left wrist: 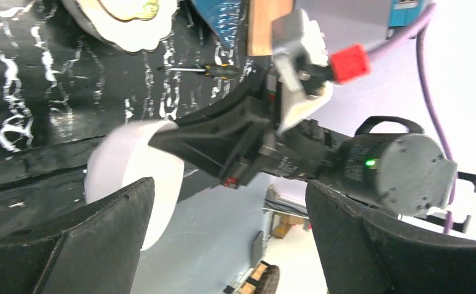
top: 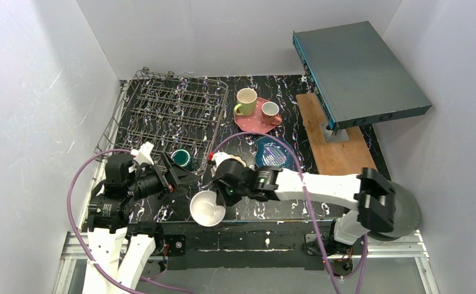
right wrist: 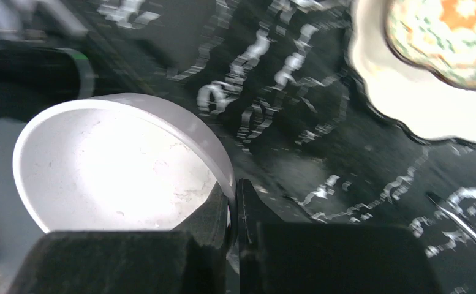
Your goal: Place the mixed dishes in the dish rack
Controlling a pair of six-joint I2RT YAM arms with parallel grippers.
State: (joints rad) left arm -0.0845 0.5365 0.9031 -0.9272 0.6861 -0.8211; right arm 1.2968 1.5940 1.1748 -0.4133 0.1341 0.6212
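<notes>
My left gripper grabs the bowl opposite my right gripper next, spanning rim to base, to load the white bowl sideways into the dish rack (top: pixel 174 116).
My right gripper (right wrist: pixel 232 208) is shut on the rim of the white bowl (right wrist: pixel 113 165), one finger inside and one outside. The bowl (top: pixel 207 208) hangs tilted over the table's near edge. My left gripper (top: pixel 177 177) stands open and empty just left of the bowl (left wrist: pixel 125 165), its fingers (left wrist: pixel 100 239) spread wide. The green-inside cup (top: pixel 182 159) sits at the near right corner of the dish rack (top: pixel 174 116). The yellow-green mug (top: pixel 245 101) and small salmon cup (top: pixel 270 111) stand on the pink dotted plate (top: pixel 256 119). The blue leaf-shaped plate (top: pixel 274 153) lies beside my right arm. The floral cream bowl (right wrist: pixel 443 61) rests on the table.
A flat teal-grey metal box (top: pixel 361 70) is propped at the back right over a wooden board (top: pixel 333 144). A screwdriver (left wrist: pixel 204 70) lies on the black marbled table near the floral bowl. White walls close in both sides.
</notes>
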